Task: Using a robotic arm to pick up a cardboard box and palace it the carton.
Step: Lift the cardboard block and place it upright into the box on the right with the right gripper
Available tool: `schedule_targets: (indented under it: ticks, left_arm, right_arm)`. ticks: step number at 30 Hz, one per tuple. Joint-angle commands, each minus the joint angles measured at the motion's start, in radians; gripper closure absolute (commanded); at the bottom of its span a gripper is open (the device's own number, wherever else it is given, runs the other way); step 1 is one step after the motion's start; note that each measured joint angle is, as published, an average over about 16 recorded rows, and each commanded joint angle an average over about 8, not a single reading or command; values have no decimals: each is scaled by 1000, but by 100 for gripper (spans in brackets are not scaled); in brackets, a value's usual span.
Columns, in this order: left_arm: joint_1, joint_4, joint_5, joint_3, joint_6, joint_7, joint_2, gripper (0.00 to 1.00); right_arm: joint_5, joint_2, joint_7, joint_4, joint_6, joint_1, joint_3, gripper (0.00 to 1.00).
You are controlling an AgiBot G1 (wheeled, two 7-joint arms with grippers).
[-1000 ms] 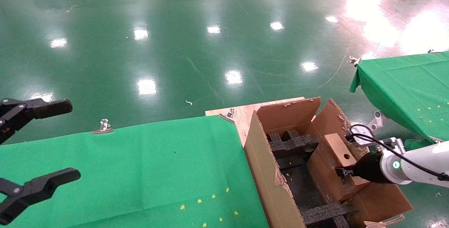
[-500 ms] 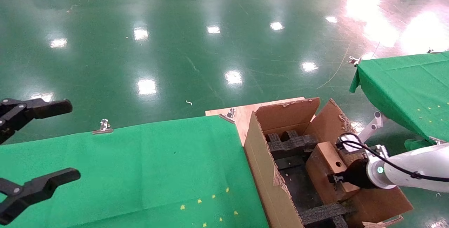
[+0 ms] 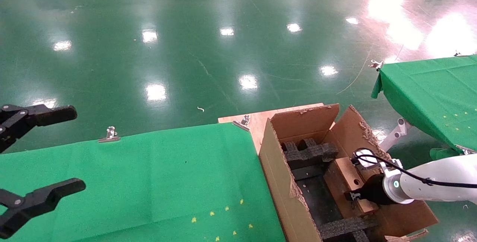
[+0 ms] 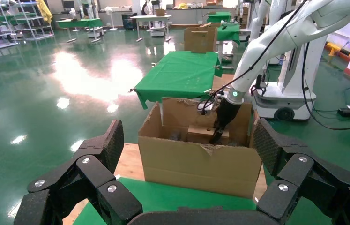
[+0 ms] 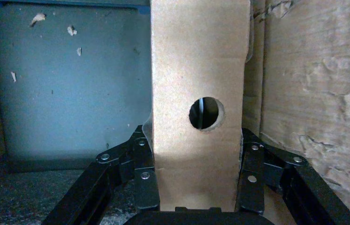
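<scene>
The small cardboard box [image 3: 344, 182] sits down inside the large carton, beside the carton's side, and would remain there, so it is time for my right gripper to open now.
My right gripper [image 3: 352, 196], on the white-jointed robotic arm [image 3: 432, 184], is shut on the small brown cardboard box [image 3: 344, 182] with a round hole. It holds the box inside the large carton [image 3: 283, 171], near the carton's right wall and between the black foam inserts [image 3: 307, 152]. In the right wrist view the fingers [image 5: 142, 173] clamp both sides of the box [image 5: 196, 70], next to the carton wall [image 5: 313, 93]. My left gripper [image 3: 63, 150] is open and empty, parked at the far left above the green table. The left wrist view shows the carton [image 4: 196, 164] with the box [image 4: 201, 133] inside.
A green-clothed table [image 3: 130, 182] lies left of the carton, with metal clips [image 3: 110, 134] on its far edge. A second green table [image 3: 432, 93] stands at the right. The carton's flaps [image 3: 354, 130] are torn and stand open. Shiny green floor lies beyond.
My right gripper has moved left and down with the cardboard box, going lower inside the carton. The left arm has not moved.
</scene>
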Motion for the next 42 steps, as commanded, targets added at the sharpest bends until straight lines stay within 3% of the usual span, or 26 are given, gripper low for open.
schedule_targets:
  ticks: [1,4,5,29,42]
  left_arm:
    - [0,0,0,0,0,0,0,0]
    - [0,0,0,0,0,0,0,0]
    - [0,0,0,0,0,0,0,0]
    - [0,0,0,0,0,0,0,0]
    - [0,0,0,0,0,0,0,0]
  right_arm:
    - [16,-6,-20,-16,-3,-5,4,35]
    - [23,-10,-28,-24,-3,-8,7,1]
    - [23,-10,-27,-24,-3,-7,7,0]
    - [8,1,-20,-2,-8,22,11,0]
    - [-4,31,-42,35,-12,122,45,0]
